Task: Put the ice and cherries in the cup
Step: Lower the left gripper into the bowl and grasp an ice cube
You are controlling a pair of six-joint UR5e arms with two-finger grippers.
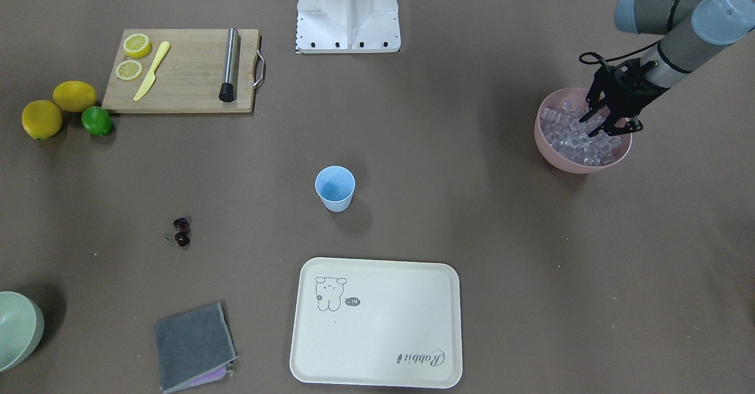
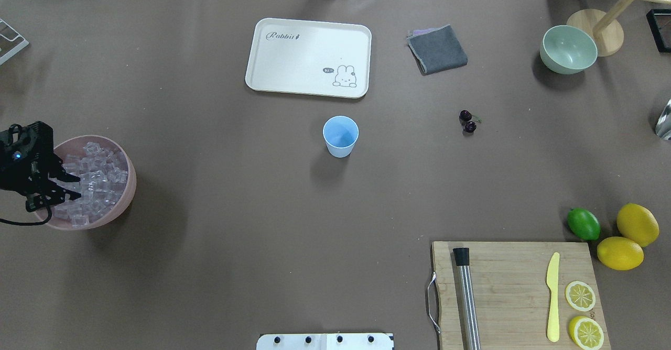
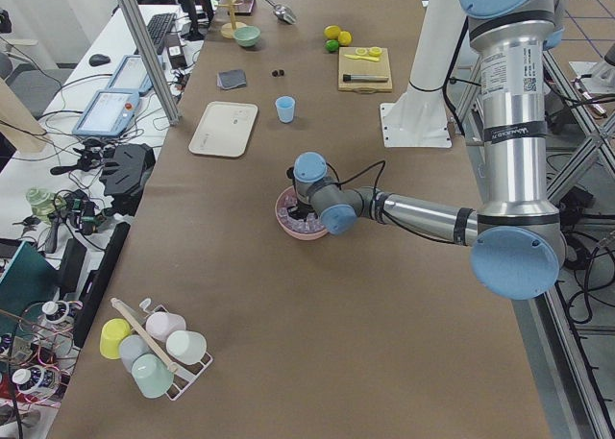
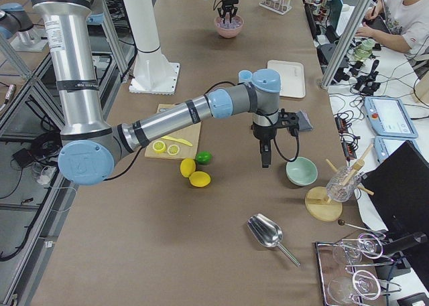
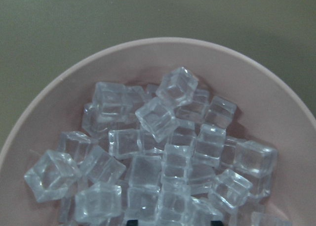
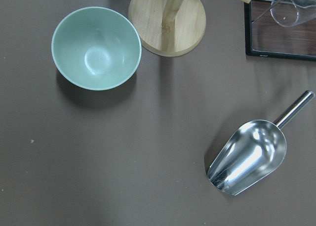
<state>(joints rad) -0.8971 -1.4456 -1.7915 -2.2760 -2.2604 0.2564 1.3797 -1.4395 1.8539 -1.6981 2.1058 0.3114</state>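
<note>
My left gripper will next grab a small clear ice cube (image 1: 588, 126) by its flat sides. Then it can put ice in the cup (image 1: 335, 189).
The light blue cup (image 1: 335, 189) stands upright and empty at the table's middle; it also shows in the overhead view (image 2: 341, 136). The dark cherries (image 1: 181, 232) lie on the table apart from it, on the robot's right (image 2: 467, 121). The ice (image 5: 163, 152) fills a pink bowl (image 1: 581, 167) at the robot's far left. My left gripper (image 1: 598, 125) is open, its fingertips down among the cubes (image 2: 73, 186), with nothing gripped. My right gripper (image 4: 266, 160) hangs above the table near the pale green bowl; I cannot tell whether it is open or shut.
A cream tray (image 2: 309, 56) and a grey cloth (image 2: 437, 50) lie beyond the cup. The pale green bowl (image 6: 96, 48), a wooden stand base (image 6: 168, 18) and a metal scoop (image 6: 249, 157) lie under the right wrist. A cutting board (image 2: 513, 292), a lime and lemons sit near right.
</note>
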